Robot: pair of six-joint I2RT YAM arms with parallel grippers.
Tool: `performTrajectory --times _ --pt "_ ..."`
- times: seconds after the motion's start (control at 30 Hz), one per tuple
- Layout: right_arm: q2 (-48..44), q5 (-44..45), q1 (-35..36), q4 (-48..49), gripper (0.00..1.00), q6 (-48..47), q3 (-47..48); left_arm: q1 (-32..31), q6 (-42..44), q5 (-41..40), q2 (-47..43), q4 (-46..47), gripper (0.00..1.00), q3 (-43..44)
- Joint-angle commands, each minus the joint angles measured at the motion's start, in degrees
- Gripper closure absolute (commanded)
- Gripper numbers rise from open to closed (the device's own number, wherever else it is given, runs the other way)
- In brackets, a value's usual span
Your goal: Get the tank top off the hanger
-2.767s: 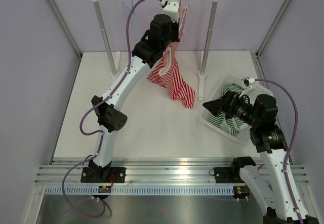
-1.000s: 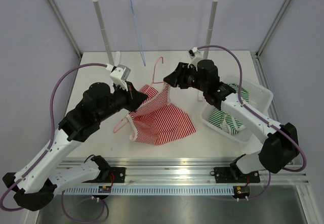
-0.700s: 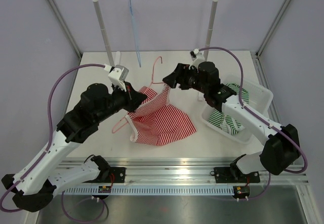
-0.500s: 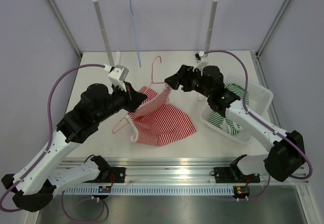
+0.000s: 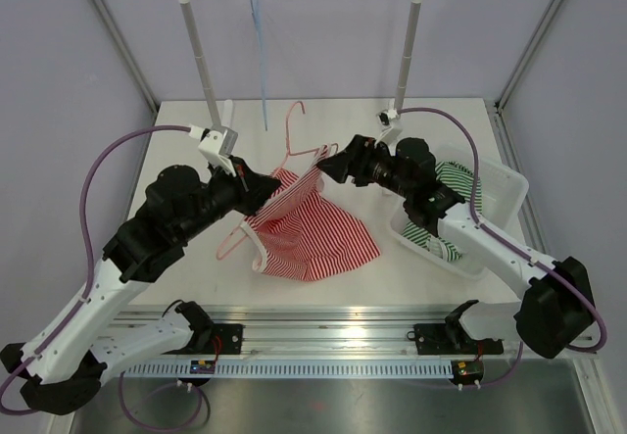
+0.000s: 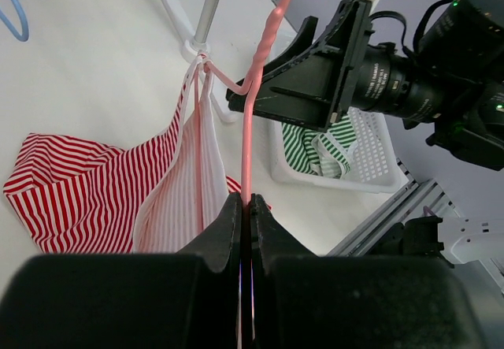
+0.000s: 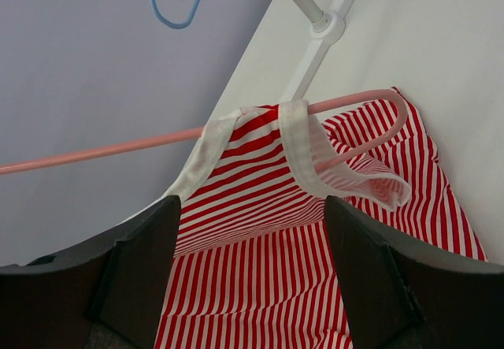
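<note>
The tank top's white-edged strap (image 5: 322,155) is at the hanger's end. My right gripper will grab it there next, so the wire stays free to slide out.
My left gripper (image 5: 257,191) is shut on the wire of a pink hanger (image 5: 294,130) and holds it tilted above the table; the closed jaws show in the left wrist view (image 6: 246,201), with the hanger (image 6: 260,81) rising from them. A red-and-white striped tank top (image 5: 315,233) hangs from the hanger's arm by its white-edged straps (image 7: 298,140) and its body lies on the table. My right gripper (image 5: 328,165) is open and empty, right at the strapped end of the hanger (image 7: 358,99), its jaws spread over the tank top (image 7: 260,302).
A clothes rack (image 5: 404,72) stands at the back with a blue hanger (image 5: 259,42) on its rail. A white basket (image 5: 500,194) with a green striped garment (image 5: 446,174) sits at the right. One rack foot (image 7: 324,27) is close beyond the right gripper.
The hanger came off the rack and down over the table in my left gripper. My right gripper left the basket, reached the hanger's end and has edged closer; the hanger tipped slightly left.
</note>
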Motion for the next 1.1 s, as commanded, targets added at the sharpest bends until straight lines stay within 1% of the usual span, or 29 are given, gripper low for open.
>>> performTrajectory --times 0.0,0.07,0.2,0.23,0.47,0.53,0.57,0.6,0.67,0.7,0.77,0.8,0.9,0.93,0.97,1.03,1.07 --pt "1.6 -2.3 0.5 4.3 0.20 0.1 1.2 -0.3 -1.2 0.3 -1.3 6.1 1.00 0.0" --pt "2.1 -2.7 0.5 4.6 0.19 -0.1 2.1 -0.4 -1.2 0.3 -1.3 6.0 1.00 0.1" --pt "2.5 -3.9 0.5 5.6 0.14 0.0 3.1 -0.4 -0.9 0.3 -1.1 5.6 1.00 0.1" --pt "2.6 -3.9 0.5 6.0 0.08 0.0 3.3 -0.4 -0.9 0.3 -1.1 5.5 1.00 0.0" --pt "3.5 -4.3 0.5 6.8 0.07 0.4 4.4 -0.5 -1.0 0.3 -1.1 6.0 1.00 -0.1" --pt "4.0 -4.0 0.5 6.8 0.08 0.2 4.6 -0.5 -1.0 0.3 -1.0 5.8 1.00 -0.1" --pt "4.3 -3.6 0.5 6.5 0.10 0.0 5.0 -0.5 -1.0 1.8 -1.1 5.8 1.00 0.0" --pt "4.8 -3.3 0.5 6.2 0.16 -0.2 5.3 -0.5 -1.1 2.0 -1.3 6.0 1.00 -0.1" --pt "5.4 -1.4 0.5 5.0 0.24 -1.1 6.2 -0.5 -1.1 2.1 -1.4 6.0 1.00 0.0" --pt "5.9 -0.7 0.5 4.5 0.34 -1.4 6.5 -0.5 -1.0 2.0 -1.4 6.0 1.00 0.0" --pt "6.2 1.2 0.5 3.4 0.38 -2.1 6.6 -0.5 -1.0 2.2 -1.6 5.8 1.00 0.0" --pt "6.3 1.6 0.5 3.4 0.44 -2.3 6.5 -0.5 -1.0 2.2 -1.5 5.9 1.00 0.0" --pt "6.0 3.0 0.5 3.4 0.53 -2.6 5.8 -0.5 -0.8 0.9 -1.7 5.3 1.00 0.0" --pt "5.8 3.2 0.5 3.5 0.64 -2.7 5.5 -0.5 -0.7 0.9 -1.8 5.1 1.00 0.0" --pt "5.4 3.7 0.5 3.5 0.72 -3.0 5.1 -0.5 -0.5 0.9 -1.8 4.6 1.00 0.2" --pt "5.2 4.5 0.5 2.7 0.94 -3.3 4.7 -0.5 -0.2 -0.9 -2.0 4.3 1.00 0.1" --pt "4.7 5.9 0.5 2.2 1.00 -3.9 4.4 -0.5 -0.1 -1.1 -2.1 3.8 1.00 0.3"
